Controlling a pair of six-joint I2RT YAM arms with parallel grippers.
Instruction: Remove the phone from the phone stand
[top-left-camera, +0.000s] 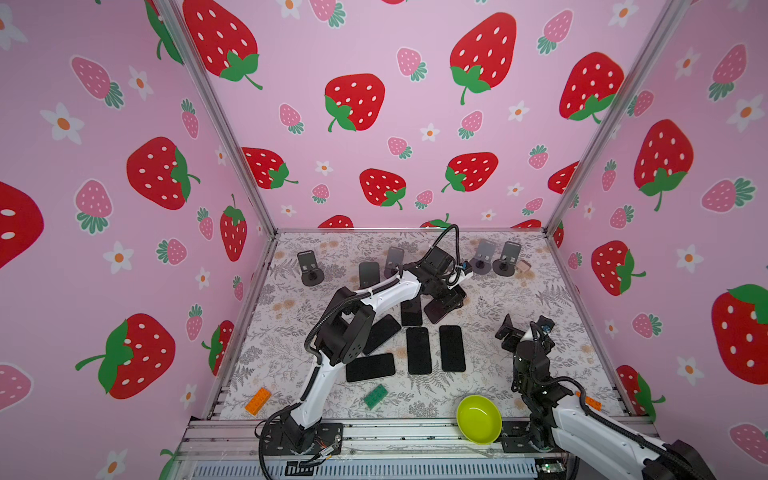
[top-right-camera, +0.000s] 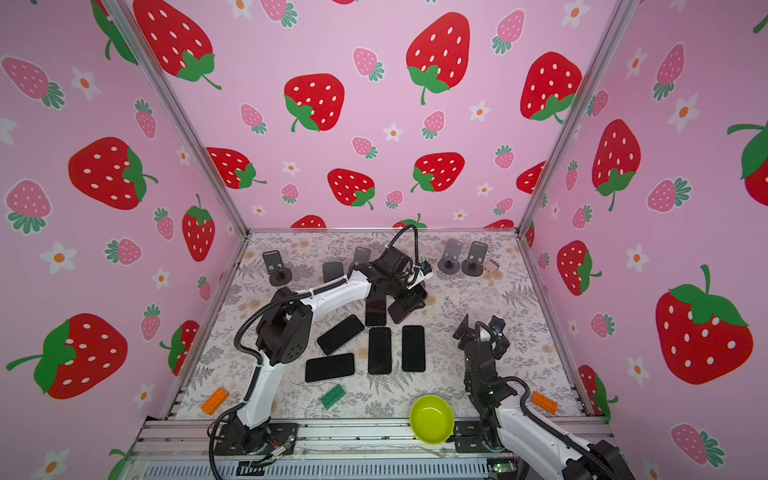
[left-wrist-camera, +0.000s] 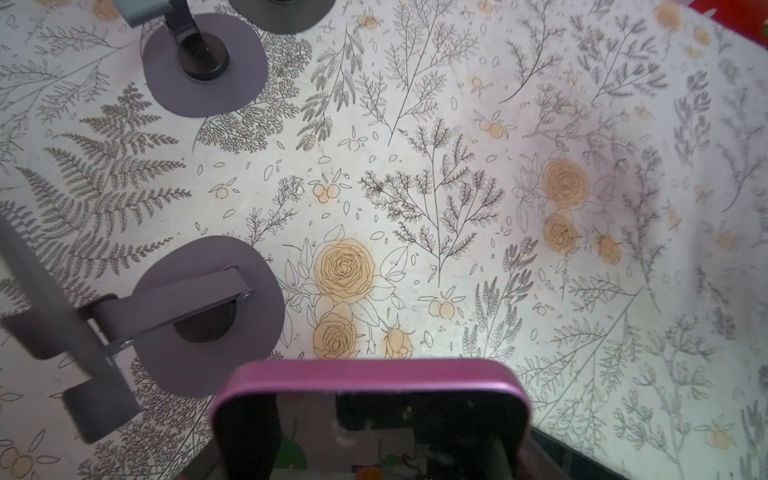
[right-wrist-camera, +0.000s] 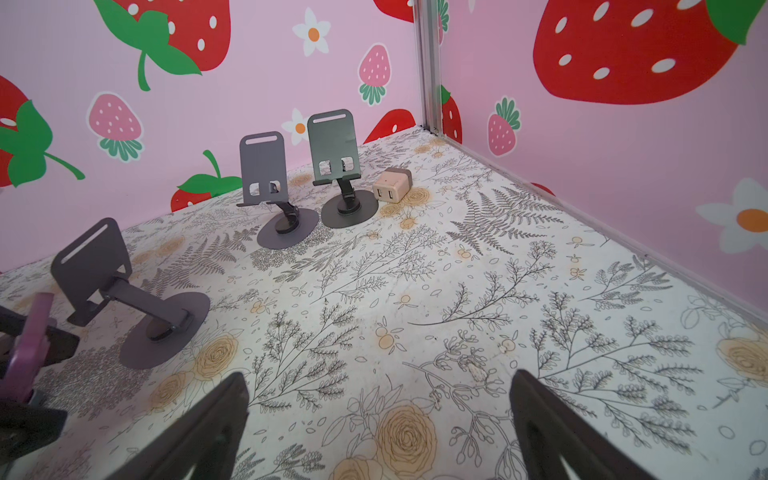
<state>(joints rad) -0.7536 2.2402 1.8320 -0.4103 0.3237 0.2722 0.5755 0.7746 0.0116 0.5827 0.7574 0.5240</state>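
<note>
My left gripper should keep holding the phone and lower it about 7 cm to the mat, moving about 2 cm back toward my base, before letting go. The phone hangs tilted above the mat and would fall if my fingers opened now.
My left gripper (top-left-camera: 446, 300) is shut on a phone (left-wrist-camera: 370, 415) with a pink-purple frame and a dark screen. It holds the phone tilted above the mat, beside an empty purple phone stand (left-wrist-camera: 166, 316). From the right wrist view the same phone (right-wrist-camera: 29, 340) shows edge-on, apart from that phone stand (right-wrist-camera: 124, 299). In both top views the phone (top-left-camera: 436, 311) (top-right-camera: 401, 309) hangs over the mat's middle rear. My right gripper (right-wrist-camera: 380, 415) is open and empty, low at the right (top-left-camera: 509, 328).
Several dark phones (top-left-camera: 419, 351) lie flat mid-mat. Another phone (top-left-camera: 369, 274) leans on a stand at the rear. Empty stands (top-left-camera: 309, 268) (right-wrist-camera: 266, 187) (right-wrist-camera: 334, 166) and a charger (right-wrist-camera: 392, 185) line the back. A green bowl (top-left-camera: 479, 419) and bricks (top-left-camera: 257, 401) (top-left-camera: 376, 397) sit in front.
</note>
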